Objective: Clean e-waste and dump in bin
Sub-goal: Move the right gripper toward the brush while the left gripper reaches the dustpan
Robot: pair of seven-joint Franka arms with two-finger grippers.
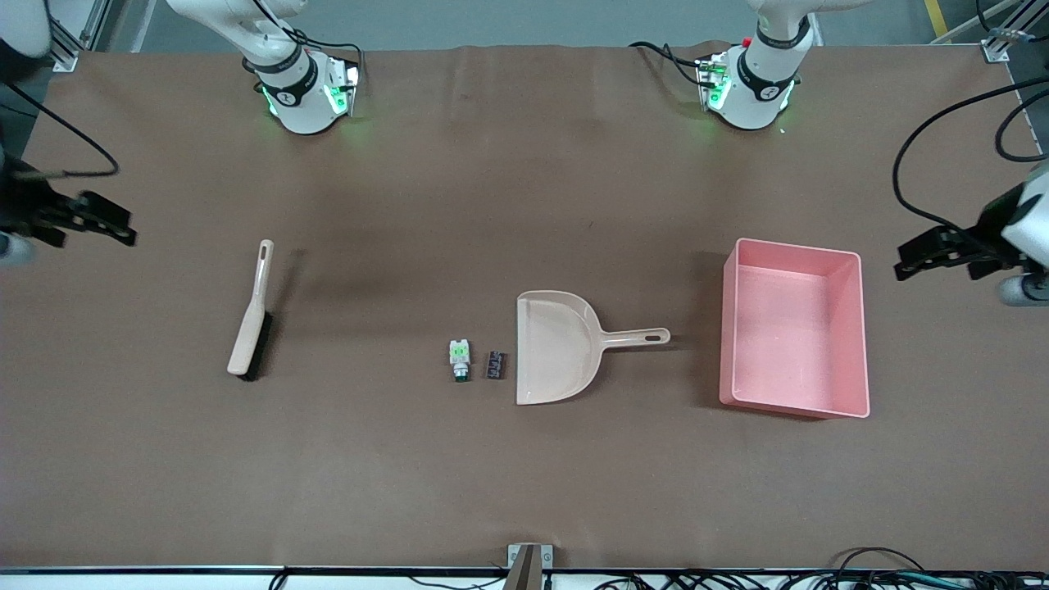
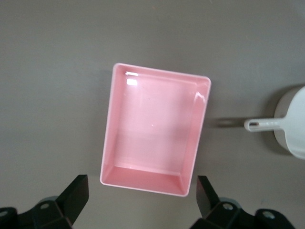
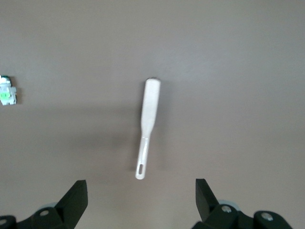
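Observation:
Next, my right gripper grabs the beige brush by its handle (image 1: 263, 270) to sweep the e-waste into the dustpan (image 1: 557, 348).
The e-waste lies mid-table: a white part with a green patch (image 1: 460, 357) and, beside it, a dark capacitor (image 1: 495, 365), both just off the open mouth of the beige-pink dustpan (image 1: 557, 348). The white part also shows at the edge of the right wrist view (image 3: 7, 95). The pink bin (image 1: 787, 328) stands empty toward the left arm's end. My left gripper (image 1: 905, 258) hangs open and empty above the table beside the bin (image 2: 152, 129). My right gripper (image 1: 123, 225) hangs open and empty above the table at the right arm's end.
A beige brush (image 1: 251, 315) lies on its side toward the right arm's end; it also shows in the right wrist view (image 3: 148, 119). The dustpan's handle (image 2: 264, 124) points at the bin. A brown mat (image 1: 524, 492) covers the table.

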